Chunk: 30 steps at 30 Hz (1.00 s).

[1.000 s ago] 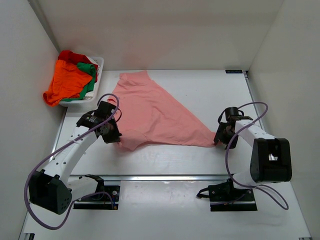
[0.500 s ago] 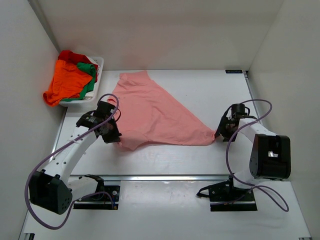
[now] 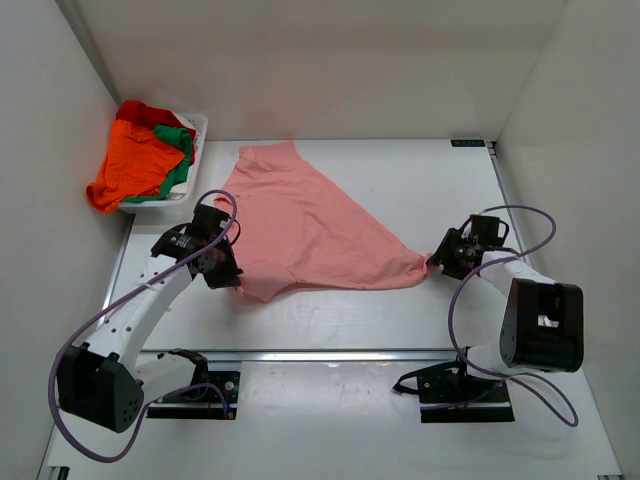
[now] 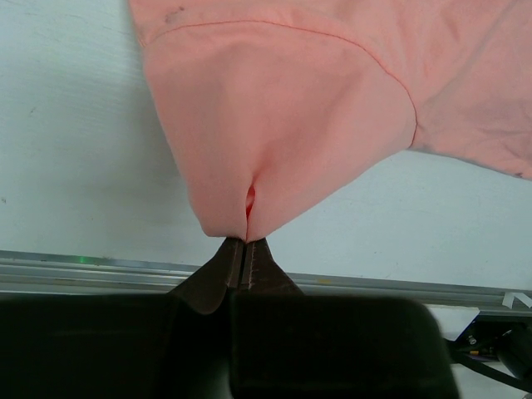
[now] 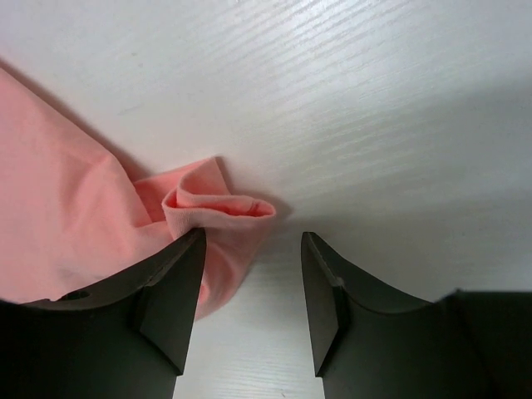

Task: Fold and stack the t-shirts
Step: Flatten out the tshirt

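The shirt's rolled tip [image 3: 426, 264] [image 5: 238, 223] is between my right gripper's open fingers. I should close my right gripper on it now, because that would hold the shirt's tip.
A salmon pink t-shirt [image 3: 310, 230] lies spread as a rough triangle on the white table. My left gripper [image 3: 232, 275] is shut on its near left corner; the left wrist view shows the cloth [image 4: 274, 108] pinched between the closed fingertips [image 4: 243, 249]. My right gripper [image 3: 437, 262] is open at the shirt's right tip. In the right wrist view the rolled tip [image 5: 218, 218] lies against the left finger [image 5: 166, 287], with bare table in front of the right finger [image 5: 328, 291]. Orange [image 3: 135, 160], green [image 3: 180, 150] and red [image 3: 145, 112] shirts lie heaped at the back left.
The heap sits in a white basket [image 3: 198, 128] at the table's back left corner. White walls close in the left, back and right sides. A metal rail [image 3: 350, 354] runs along the table's near edge.
My right gripper has nudged the shirt's right tip and moved a little to the back. The left gripper has kept its hold and place.
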Tool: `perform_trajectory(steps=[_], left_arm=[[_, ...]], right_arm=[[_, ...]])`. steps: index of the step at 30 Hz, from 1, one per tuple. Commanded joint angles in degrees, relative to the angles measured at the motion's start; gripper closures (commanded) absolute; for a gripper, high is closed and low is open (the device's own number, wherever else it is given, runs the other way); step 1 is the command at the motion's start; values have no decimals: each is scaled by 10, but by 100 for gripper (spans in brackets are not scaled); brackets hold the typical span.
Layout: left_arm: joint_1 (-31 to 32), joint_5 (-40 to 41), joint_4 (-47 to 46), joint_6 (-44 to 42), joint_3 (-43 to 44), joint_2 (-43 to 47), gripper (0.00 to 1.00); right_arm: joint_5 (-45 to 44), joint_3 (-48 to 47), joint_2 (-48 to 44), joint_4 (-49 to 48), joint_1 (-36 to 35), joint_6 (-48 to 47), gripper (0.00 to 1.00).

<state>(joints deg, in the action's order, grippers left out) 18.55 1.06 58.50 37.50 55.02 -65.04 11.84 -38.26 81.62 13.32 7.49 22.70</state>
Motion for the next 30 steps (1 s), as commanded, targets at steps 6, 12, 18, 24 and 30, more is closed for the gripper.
perform_trajectory(steps=[6,12,18,24,30], left_arm=[[-1,-4,-3,-2,-2,20,100],[-3,-5,-2,-2,-9,18,100],[-8,-11,-7,-1,-2,18,100],[-75,-17,6,-12,182,-45,100],[-168,-85,37,21,662,-268,100]], right_arm=[[56,45,5,-82,21,46,55],[79,43,18,-96,31,53,60],[131,14,29,-83,49,43,100],[123,-202,-31,56,54,31,100],[158,-508,-31,58,82,131,100]])
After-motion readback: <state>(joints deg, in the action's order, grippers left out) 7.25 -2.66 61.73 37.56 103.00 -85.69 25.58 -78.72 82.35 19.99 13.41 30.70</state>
